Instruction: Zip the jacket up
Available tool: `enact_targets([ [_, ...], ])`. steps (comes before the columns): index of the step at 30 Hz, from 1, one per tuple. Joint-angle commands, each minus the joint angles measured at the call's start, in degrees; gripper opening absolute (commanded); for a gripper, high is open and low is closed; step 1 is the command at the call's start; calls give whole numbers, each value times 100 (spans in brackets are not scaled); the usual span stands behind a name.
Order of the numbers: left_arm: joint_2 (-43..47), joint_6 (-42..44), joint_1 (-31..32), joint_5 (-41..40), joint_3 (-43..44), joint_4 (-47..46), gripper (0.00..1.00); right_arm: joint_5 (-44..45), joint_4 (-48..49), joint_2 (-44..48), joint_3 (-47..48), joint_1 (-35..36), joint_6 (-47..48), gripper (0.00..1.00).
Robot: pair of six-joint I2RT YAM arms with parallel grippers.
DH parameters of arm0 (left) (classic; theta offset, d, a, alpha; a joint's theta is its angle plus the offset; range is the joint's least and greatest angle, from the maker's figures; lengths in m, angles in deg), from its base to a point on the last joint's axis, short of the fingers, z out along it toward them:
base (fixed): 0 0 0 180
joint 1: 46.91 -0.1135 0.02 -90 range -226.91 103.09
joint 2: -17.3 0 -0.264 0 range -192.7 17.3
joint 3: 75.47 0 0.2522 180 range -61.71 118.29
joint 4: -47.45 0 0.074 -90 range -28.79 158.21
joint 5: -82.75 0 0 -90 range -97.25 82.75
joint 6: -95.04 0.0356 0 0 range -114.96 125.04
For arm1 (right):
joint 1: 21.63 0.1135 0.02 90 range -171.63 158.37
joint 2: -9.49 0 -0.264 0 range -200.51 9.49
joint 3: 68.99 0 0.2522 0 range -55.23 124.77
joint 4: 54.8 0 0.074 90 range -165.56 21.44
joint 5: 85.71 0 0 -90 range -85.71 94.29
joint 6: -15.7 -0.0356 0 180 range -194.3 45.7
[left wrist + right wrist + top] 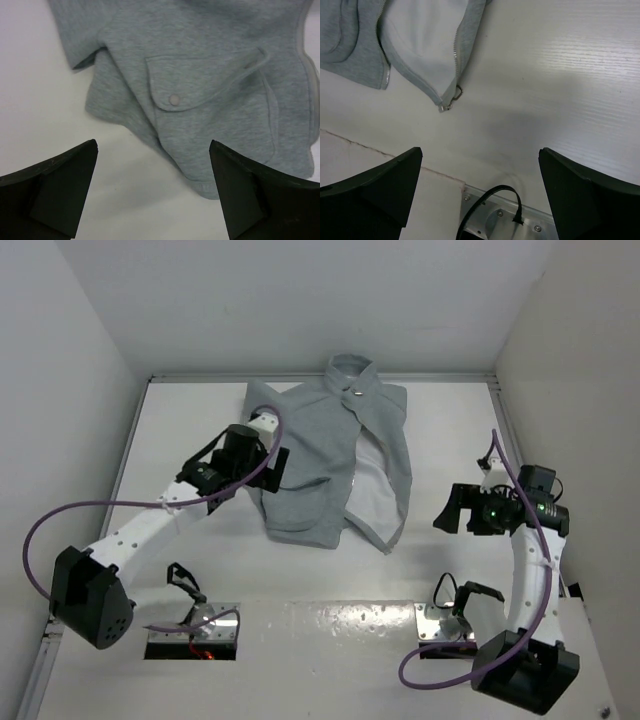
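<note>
The jacket's zipper edge (342,528) (311,144) is beside the white lining, and my left gripper needs to reach and grab it there. Its metal end then stays free for the zipping.
The light grey jacket (320,455) lies flat at the back middle of the table, collar away from me, with a metal snap (354,393) under the collar. Its front is open below and shows white lining (368,490). My left gripper (270,468) is open at the jacket's left side; its wrist view shows a pocket flap with a snap (173,100) just beyond the gripper (153,145). My right gripper (455,510) is open and empty, to the right of the hem. Its wrist view shows the zipper's metal end (450,102) and teeth (456,50) ahead of the gripper (480,150).
White walls close in the table on the left, back and right. Metal base plates (190,630) (440,620) sit at the near edge. A black cable (490,197) loops over the right plate (520,222). A raised white board (380,165) lies at the front.
</note>
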Motion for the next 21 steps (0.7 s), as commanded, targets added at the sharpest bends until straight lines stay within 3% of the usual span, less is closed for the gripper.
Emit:
enact_targets([
  [1, -228, -126, 506, -91, 244, -151, 100, -209, 169, -56, 26, -4, -362, 100],
  [8, -1554, -1109, 2263, -116, 1343, 191, 100, -367, 354, -100, 87, -293, -983, 100],
  [13, -2983, -1837, 3694, -651, 2035, -292, 98, -849, 319, 93, 307, -1023, -1319, 100],
  [16, -3768, -2015, 4180, -1196, 2791, -292, 94, -1289, 118, 23, 535, -1540, -1381, 100],
  [21, -5095, -2313, 4331, -1452, 3698, -214, 87, -2324, -252, -267, 931, -2482, -1233, 100],
])
